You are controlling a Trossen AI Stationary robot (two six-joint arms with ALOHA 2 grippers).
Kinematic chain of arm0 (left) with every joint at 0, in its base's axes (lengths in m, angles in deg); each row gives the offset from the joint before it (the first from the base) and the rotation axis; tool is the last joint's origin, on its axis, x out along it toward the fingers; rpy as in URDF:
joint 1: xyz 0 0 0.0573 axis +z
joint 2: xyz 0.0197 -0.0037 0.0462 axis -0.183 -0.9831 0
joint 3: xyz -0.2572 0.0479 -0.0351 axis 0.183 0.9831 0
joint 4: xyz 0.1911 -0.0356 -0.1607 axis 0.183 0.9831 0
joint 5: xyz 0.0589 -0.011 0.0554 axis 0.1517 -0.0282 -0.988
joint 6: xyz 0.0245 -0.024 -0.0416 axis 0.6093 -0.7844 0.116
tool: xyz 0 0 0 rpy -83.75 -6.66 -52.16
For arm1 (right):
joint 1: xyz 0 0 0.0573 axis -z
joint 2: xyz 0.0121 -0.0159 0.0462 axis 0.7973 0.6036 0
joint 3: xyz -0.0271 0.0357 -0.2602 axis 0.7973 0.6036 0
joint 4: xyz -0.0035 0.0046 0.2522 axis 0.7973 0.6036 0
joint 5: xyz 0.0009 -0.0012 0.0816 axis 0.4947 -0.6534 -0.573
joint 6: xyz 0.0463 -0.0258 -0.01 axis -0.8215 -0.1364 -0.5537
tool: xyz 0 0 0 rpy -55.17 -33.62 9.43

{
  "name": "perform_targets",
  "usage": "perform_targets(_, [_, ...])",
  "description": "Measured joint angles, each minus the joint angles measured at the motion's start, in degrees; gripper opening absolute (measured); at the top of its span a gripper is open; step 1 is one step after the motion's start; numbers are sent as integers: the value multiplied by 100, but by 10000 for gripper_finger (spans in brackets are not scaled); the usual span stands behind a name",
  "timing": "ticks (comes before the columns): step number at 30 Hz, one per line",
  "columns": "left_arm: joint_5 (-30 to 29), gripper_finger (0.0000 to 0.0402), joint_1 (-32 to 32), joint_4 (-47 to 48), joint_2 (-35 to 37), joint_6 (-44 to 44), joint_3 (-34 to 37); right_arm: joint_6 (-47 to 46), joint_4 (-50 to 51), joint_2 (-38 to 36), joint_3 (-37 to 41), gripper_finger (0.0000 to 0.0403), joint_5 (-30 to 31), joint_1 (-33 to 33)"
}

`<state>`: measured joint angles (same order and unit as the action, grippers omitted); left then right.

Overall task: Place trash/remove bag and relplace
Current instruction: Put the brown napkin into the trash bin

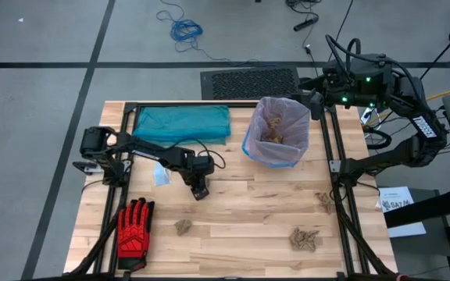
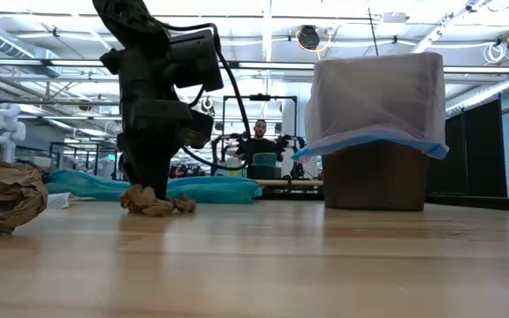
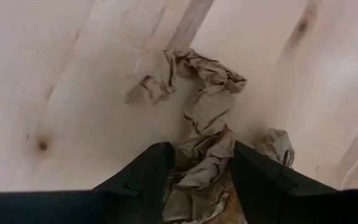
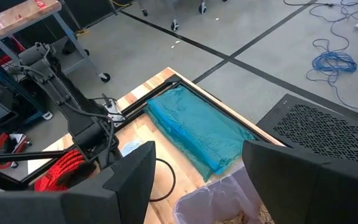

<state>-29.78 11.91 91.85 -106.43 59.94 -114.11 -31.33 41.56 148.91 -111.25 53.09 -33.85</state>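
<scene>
The left gripper picks up the long paper wad by its crumpled end (image 3: 197, 180) next, to place this trash in the bin.
A long crumpled tan paper wad (image 3: 207, 118) of the trash lies on the wooden table. My left gripper (image 3: 201, 171) stands open over it, pointing steeply down, one finger on each side of one end of the wad. The low view shows the same wad (image 2: 155, 204) under my left gripper (image 2: 148, 181). The bin (image 1: 276, 133) at the far middle is lined with the pale pink bag (image 2: 378, 88), whose rim folds over the outside. It holds some trash (image 1: 274, 129). My right gripper (image 4: 197, 180) hangs open, high beside the bin. My left gripper's open fingers (image 3: 145, 171) flank one end of the paper wad (image 3: 197, 158), coming from above and slanting down. The paper fills the gap between them. I cannot tell whether they touch it. The wad lies flat on the table.
More wads lie at the near middle (image 1: 182, 227), near right (image 1: 303, 238) and right edge (image 1: 324, 201). A red-and-black glove (image 1: 133, 226) lies near left. A folded teal bag (image 1: 182, 123) lies far left, a small pale scrap (image 1: 161, 176) beside my left arm.
</scene>
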Motion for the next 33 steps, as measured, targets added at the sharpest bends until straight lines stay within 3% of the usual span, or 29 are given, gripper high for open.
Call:
perform_targets(5, [-191, 119, 9, 51, 33, 48, -45, 0, -1, 0, 0, 233, 2, 2])
perform_targets(12, [-270, 12, 15, 99, 300, 163, -444, 4, -3, 0, 0, 233, 35, 0])
perform_targets(19, [-337, 5, 130, 419, 767, 195, -1293, 133, -118, 0, 0, 233, 39, 2])
perform_targets(25, [-621, 4, 615, 416, 853, 567, -2588, 404, -369, 1, 2, 233, 37, 0])
perform_targets(33, [-655, 3, 1309, -680, 534, 854, -4035, 540, -551, 4, 2, 233, 39, 1])
